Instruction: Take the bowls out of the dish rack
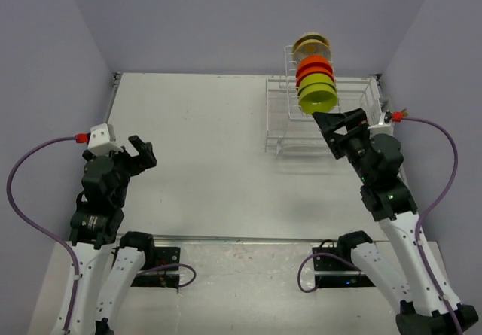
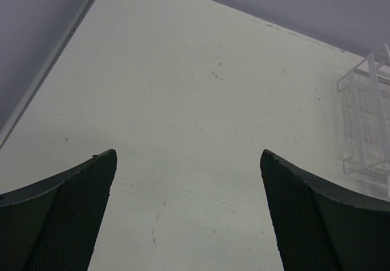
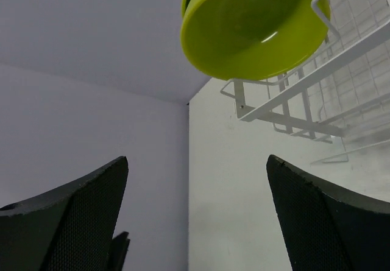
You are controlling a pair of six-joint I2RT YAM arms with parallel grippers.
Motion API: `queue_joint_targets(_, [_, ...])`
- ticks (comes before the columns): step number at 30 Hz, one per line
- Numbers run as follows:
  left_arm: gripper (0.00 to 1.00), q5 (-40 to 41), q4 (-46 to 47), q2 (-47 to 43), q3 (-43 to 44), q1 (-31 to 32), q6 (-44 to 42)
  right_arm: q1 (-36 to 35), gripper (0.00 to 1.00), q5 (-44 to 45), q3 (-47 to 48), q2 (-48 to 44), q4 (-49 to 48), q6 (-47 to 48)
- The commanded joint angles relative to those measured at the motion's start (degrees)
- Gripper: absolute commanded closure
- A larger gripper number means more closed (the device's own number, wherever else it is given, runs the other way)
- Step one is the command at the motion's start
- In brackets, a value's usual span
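Note:
My right gripper picks up the green bowl by its rim next, since the opposite rim stays free for handover to my left gripper.
The white wire dish rack (image 1: 280,117) stands at the far right of the table. Six bowls stand on edge in its upright section: two lime-green bowls (image 1: 317,98) nearest, two orange-red bowls (image 1: 314,70) behind them, and two cream patterned bowls (image 1: 311,45) farthest. My right gripper (image 1: 340,126) is open and empty, just in front of the green bowls. In the right wrist view the green bowls hang above the gap between the fingers (image 3: 329,222), apart from them. My left gripper (image 1: 139,151) is open and empty at the left, over bare table.
The rack's low basket part (image 2: 368,119) shows at the right edge of the left wrist view. Purple walls close the table at the back and both sides. The arm bases and cables lie along the near edge.

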State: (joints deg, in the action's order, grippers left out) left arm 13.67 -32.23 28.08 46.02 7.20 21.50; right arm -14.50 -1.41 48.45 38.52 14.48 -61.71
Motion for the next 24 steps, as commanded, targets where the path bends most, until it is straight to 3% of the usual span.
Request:
queue_joint_targets(1, [0.00,-1.10,2.35,-0.30,-0.58,0.36,0.21,0.18,0.05,5.53,0.86,2.95,-8.59,-13.77])
queue_joint_targets(3, [0.00,-1.28,2.52,-0.48,-0.76,0.62,0.21,0.18,0.12,8.59,2.08,5.41,-9.20,-15.01])
queue_joint_targets(6, [0.00,-1.63,2.70,-0.65,-0.76,1.06,0.21,0.18,0.37,13.08,2.88,7.96,-10.00,-18.26])
queue_joint_targets(7, [0.00,-1.89,2.78,-0.74,-0.84,1.15,0.21,0.18,0.39,13.97,3.14,9.62,-10.69,-18.70])
queue_joint_targets(22, [0.00,-3.03,3.22,-1.62,-1.20,2.55,0.04,0.18,0.40,18.81,8.95,21.94,-14.13,-22.04])
queue_joint_targets(24, [0.00,-3.39,3.40,-1.71,-1.28,2.82,0.04,0.18,0.44,19.25,8.95,22.91,-14.13,-23.18])
